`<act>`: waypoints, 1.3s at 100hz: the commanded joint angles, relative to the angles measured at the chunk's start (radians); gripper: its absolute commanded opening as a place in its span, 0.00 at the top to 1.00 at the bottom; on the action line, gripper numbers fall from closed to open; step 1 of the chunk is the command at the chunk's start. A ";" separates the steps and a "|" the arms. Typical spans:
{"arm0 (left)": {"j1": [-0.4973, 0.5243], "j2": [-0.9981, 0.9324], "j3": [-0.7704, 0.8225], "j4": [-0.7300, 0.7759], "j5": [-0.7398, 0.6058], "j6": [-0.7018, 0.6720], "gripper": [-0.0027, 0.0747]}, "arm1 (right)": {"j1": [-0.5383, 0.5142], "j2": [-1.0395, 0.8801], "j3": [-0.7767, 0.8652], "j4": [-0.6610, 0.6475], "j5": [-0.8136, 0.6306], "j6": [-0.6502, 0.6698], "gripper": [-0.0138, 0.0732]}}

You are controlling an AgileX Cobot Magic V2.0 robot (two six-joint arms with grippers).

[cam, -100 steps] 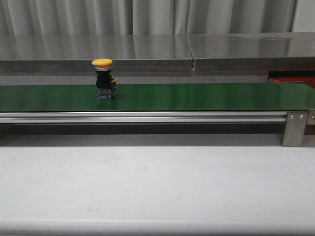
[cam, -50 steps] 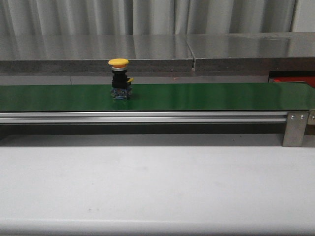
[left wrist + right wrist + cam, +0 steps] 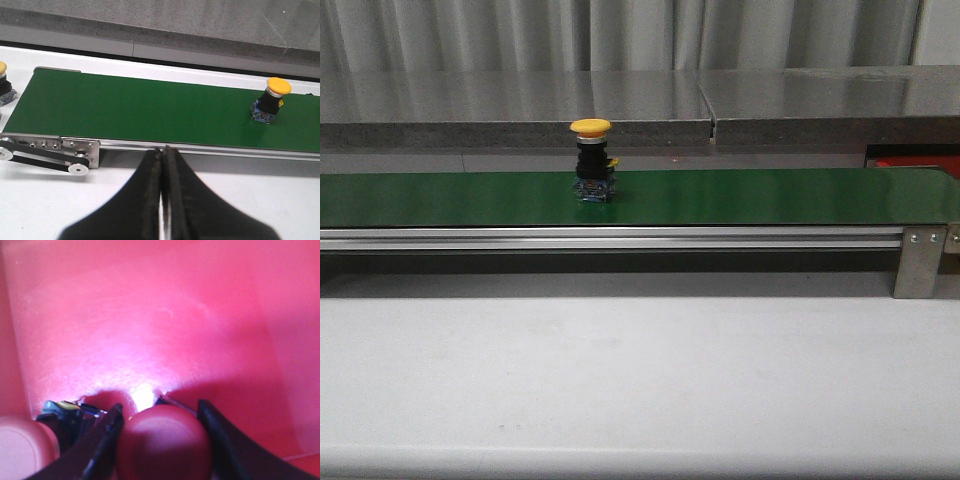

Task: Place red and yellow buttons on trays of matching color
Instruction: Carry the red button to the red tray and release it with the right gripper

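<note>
The red button (image 3: pixel 165 445) hangs low over the bottom inside the red tray (image 3: pixel 165 315), beside its neighbour, so it is time for my right gripper to open now.
A yellow button (image 3: pixel 591 160) with a black body stands upright on the green belt (image 3: pixel 740 196), left of its middle; the left wrist view also shows this yellow button (image 3: pixel 270 100). My left gripper (image 3: pixel 163 149) hangs in front of the belt's near rail, shut and empty. In the right wrist view my right gripper (image 3: pixel 160 407) is shut on the cap of a red button (image 3: pixel 165 440), low over the floor of the red tray (image 3: pixel 165 315). A strip of that red tray (image 3: pixel 917 162) shows behind the belt's right end. Neither gripper appears in the front view.
A second red button (image 3: pixel 20 447) lies in the tray beside my right gripper's finger. Another yellow button (image 3: pixel 2 82) sits off the belt's left end. A metal bracket (image 3: pixel 920 262) holds the belt's right end, and a grey stone counter (image 3: pixel 620 100) runs behind.
The yellow button has ridden the belt to the right, from about a third of the way along toward the middle. Nothing else in the front view has moved.
</note>
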 commanded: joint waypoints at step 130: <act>-0.009 0.001 -0.028 -0.020 -0.060 0.000 0.99 | 0.438 -0.522 0.356 0.061 -0.011 -0.217 0.12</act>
